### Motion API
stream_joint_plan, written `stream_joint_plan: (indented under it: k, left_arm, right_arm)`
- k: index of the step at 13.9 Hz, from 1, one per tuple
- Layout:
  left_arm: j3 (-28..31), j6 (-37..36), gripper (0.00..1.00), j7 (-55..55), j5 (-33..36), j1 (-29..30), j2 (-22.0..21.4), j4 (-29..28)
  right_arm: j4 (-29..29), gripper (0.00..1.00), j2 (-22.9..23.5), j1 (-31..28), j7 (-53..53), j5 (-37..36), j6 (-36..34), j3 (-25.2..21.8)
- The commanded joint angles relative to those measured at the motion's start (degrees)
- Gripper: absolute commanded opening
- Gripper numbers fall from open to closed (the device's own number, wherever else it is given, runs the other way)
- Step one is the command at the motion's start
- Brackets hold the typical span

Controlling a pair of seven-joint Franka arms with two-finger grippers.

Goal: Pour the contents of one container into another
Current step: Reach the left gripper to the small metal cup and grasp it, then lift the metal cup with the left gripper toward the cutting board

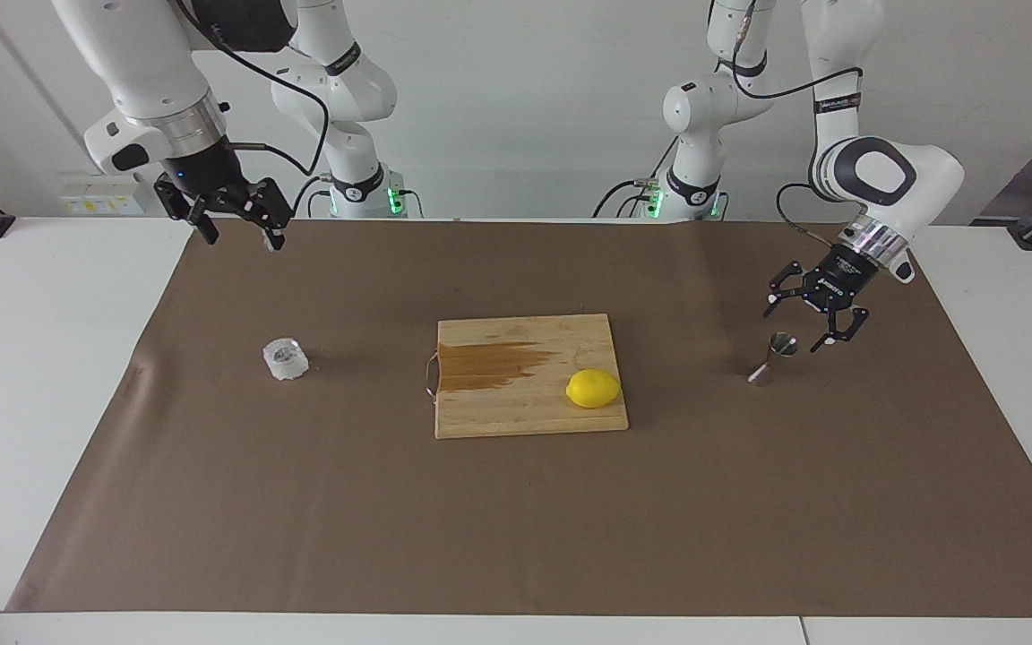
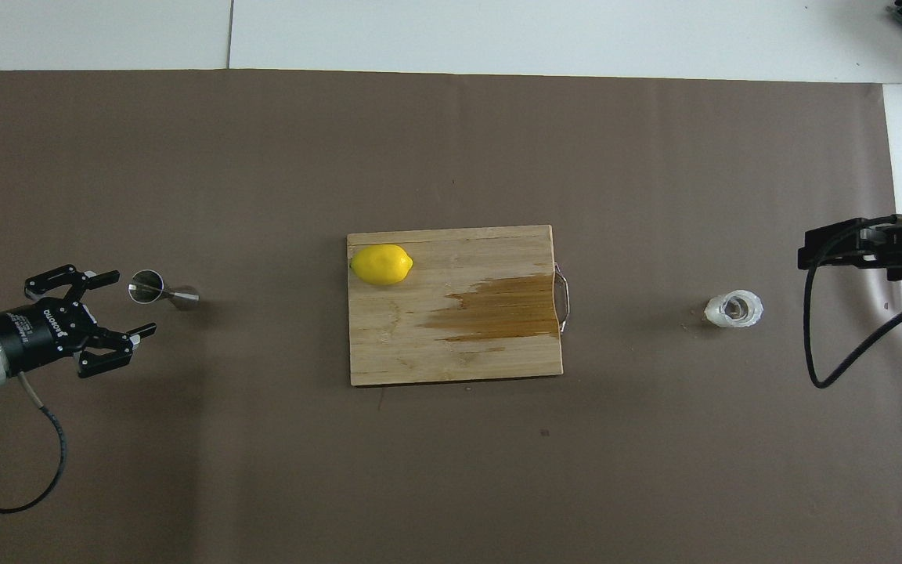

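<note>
I need to move my left gripper toward the jigger before I close on it, because my left gripper's fingers stop short of the steel jigger's narrow middle (image 2: 167, 292).
The clear faceted cup (image 1: 286, 358) stands on the brown cloth toward the right arm's end of the table; it also shows in the overhead view (image 2: 734, 309). The small steel jigger (image 1: 771, 358) stands upright toward the left arm's end (image 2: 157, 290). My left gripper (image 1: 800, 326) is open and empty, low over the cloth right beside the jigger's rim, not touching it (image 2: 128, 304). My right gripper (image 1: 240, 231) is open and empty, raised high over the cloth's side edge at the right arm's end, well apart from the cup (image 2: 809, 254).
A wooden cutting board (image 1: 516, 417) with a metal handle and a dark wet stain lies mid-table (image 2: 420, 352). A yellow lemon (image 1: 593, 389) rests on its corner toward the jigger (image 2: 381, 265). The brown cloth (image 1: 516, 528) covers most of the table.
</note>
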Motion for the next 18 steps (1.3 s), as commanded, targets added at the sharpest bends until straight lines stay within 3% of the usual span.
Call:
stream_joint_plan:
  k: [1, 14, 18]
  left_arm:
    - [0.46, 2.94, 1.00, -0.45, -1.78, -2.06, 1.26, 0.41]
    - [0.63, 5.50, 1.00, -0.45, -3.63, -3.91, 3.72, 2.34]
    - [0.54, 5.85, 0.94, -0.45, -3.63, -3.99, 3.72, 2.34]
  right_arm:
    - [-1.21, 1.00, -1.17, -0.96, -1.41, 1.15, 0.31, 0.44]
    - [-1.30, 1.00, -1.17, -0.96, -1.41, 1.15, 0.31, 0.44]
    - [-1.30, 1.00, -1.17, -0.96, -1.41, 1.24, 0.31, 0.44]
